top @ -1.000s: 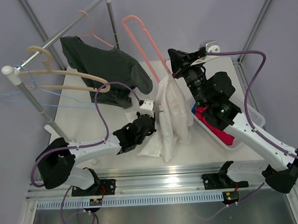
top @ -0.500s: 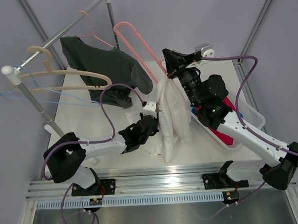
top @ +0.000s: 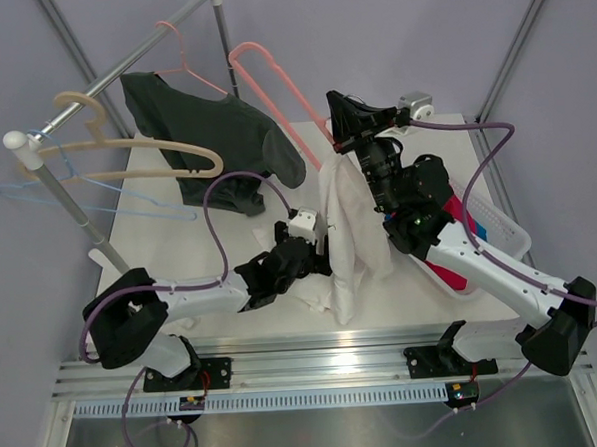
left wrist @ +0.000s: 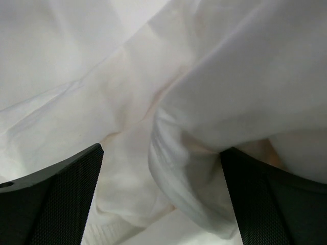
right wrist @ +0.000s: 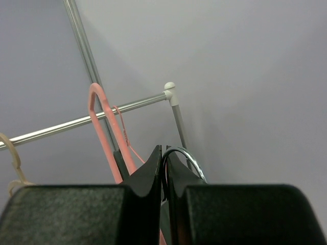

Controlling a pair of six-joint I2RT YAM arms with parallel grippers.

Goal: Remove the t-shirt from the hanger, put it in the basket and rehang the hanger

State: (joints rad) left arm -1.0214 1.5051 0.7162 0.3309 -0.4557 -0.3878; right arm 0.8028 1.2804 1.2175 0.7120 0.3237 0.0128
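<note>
I need to grab the white t-shirt (top: 349, 226) with my left gripper by the shirt's loose side folds, clear of the hanger, so my right gripper can pull the hanger out.
The white t-shirt (top: 349, 226) hangs in bunched folds from the salmon-pink hanger (top: 277, 94), its lower end resting on the table. One pink arm of the hanger sticks out bare to the upper left. My right gripper (top: 342, 133) is raised above the shirt. In the right wrist view this gripper (right wrist: 164, 153) is shut on the hanger's metal hook (right wrist: 188, 155). My left gripper (top: 318, 250) is low at the shirt's left side. It stands open (left wrist: 161, 153), with loose white t-shirt folds (left wrist: 214, 102) lying between its fingers (left wrist: 61, 194).
A clothes rail (top: 120, 68) at the back left carries a dark grey t-shirt (top: 214, 133), a thick beige hanger (top: 124, 147) and a light-blue wire hanger (top: 66, 191). A white basket (top: 499, 228) with a magenta garment (top: 448, 216) stands at the right.
My left gripper has opened and let go of the shirt fabric. The right arm carried the hanger a little to the left, then held it there.
</note>
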